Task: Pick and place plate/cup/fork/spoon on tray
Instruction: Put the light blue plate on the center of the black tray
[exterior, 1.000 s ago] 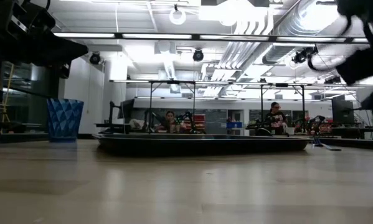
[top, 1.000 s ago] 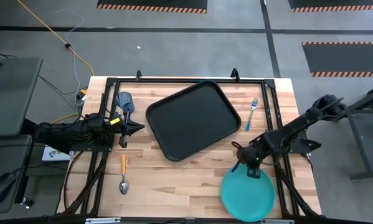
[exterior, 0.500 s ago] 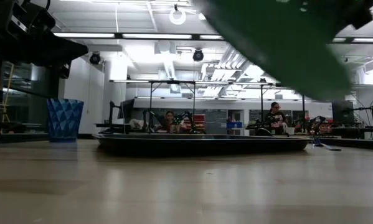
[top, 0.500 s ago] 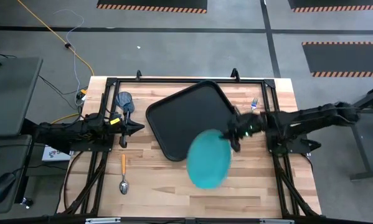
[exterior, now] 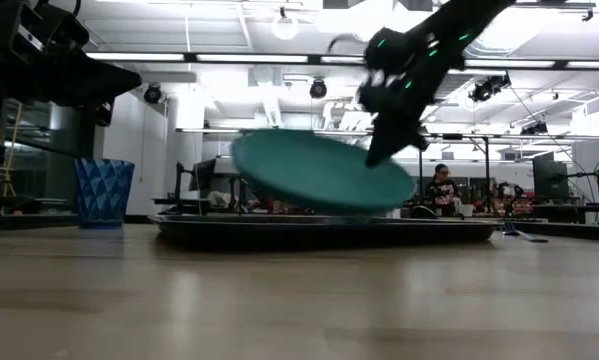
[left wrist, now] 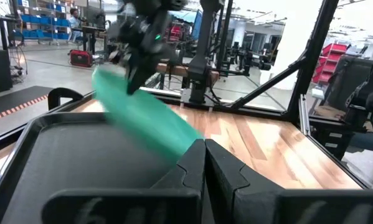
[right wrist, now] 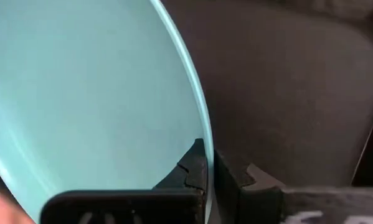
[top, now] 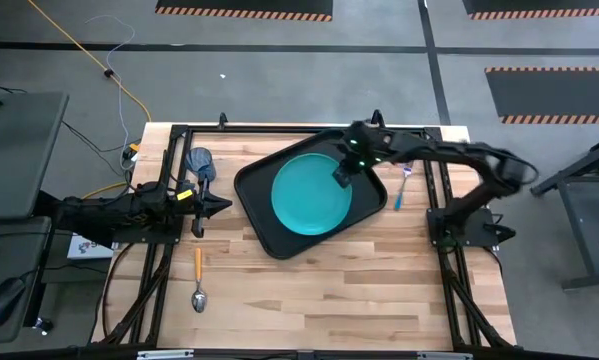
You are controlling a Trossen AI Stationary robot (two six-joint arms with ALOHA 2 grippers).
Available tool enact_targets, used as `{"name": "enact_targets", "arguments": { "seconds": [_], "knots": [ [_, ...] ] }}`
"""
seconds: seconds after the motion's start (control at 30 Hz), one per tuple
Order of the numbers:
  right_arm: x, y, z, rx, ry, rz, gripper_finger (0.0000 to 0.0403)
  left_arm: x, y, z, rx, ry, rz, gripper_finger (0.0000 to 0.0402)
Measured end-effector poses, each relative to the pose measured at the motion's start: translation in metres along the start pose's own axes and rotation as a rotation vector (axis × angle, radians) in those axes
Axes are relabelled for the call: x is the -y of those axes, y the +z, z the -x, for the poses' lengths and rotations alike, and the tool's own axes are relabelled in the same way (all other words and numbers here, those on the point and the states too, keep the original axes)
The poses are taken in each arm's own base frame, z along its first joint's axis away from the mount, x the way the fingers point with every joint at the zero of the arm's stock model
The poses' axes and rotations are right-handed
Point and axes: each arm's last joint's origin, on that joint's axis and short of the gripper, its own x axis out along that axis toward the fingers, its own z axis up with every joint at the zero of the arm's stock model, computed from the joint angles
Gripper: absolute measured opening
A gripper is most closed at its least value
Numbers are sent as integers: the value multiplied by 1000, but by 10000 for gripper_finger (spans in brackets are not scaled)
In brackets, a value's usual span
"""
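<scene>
I should keep holding the teal plate with my right gripper and lower it about 6 cm toward the tray's bottom before letting go, because its rim [right wrist: 200,102] is still well above that bottom.
The teal plate [top: 309,197] hangs tilted over the black tray [top: 262,228]; it also shows in the low view [exterior: 314,172] and the left wrist view [left wrist: 146,121]. My right gripper [top: 344,172] is shut on its rim. My left gripper [top: 222,205] is shut and empty just left of the tray. The dark blue cup [top: 200,160] stands on the table at the far left. The blue-handled fork [top: 403,186] lies right of the tray. The orange-handled spoon [top: 198,279] lies near left. My right gripper pinches the plate's rim [right wrist: 200,127] between its two fingers, one on the upper face and one underneath, at the plate's far right side. The fingers [exterior: 377,152] slant down from above. The plate is tilted just over the tray; I cannot tell whether its lowest edge touches.
The tray [exterior: 329,231] lies slantwise in the middle of the wooden table. A black frame [top: 434,170] runs round the table top. Bare wood [top: 319,300] lies along the near edge. People sit at benches in the room behind [exterior: 441,190].
My right gripper has carried the plate from the table's near right corner up and toward the far left, over the tray. The plate has been lifted clear of the table, swung high, then come down tilted above the tray. My left arm has kept still.
</scene>
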Motion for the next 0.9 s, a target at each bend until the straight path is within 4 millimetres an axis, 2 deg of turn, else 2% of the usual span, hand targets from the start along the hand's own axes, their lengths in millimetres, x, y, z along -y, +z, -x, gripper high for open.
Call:
{"name": "enact_targets", "arguments": {
  "seconds": [0.17,0.27,0.4,0.53,0.67,0.9],
  "knots": [
    [9,18,-39,-102,-12,-19,0,0,0,0,0,0,0,0],
    [13,22,-55,-139,7,-41,0,0,0,0,0,0,0,0],
    [19,22,-66,-169,-5,-59,0,0,0,0,0,0,0,0],
    [24,22,-67,-170,-17,-83,7,0,0,0,0,0,0,0],
    [27,23,-66,-161,-33,-96,47,0,0,0,1,0,0,0],
    [29,24,-60,-154,-63,-65,157,0,0,0,1,0,0,0]
  ]
}}
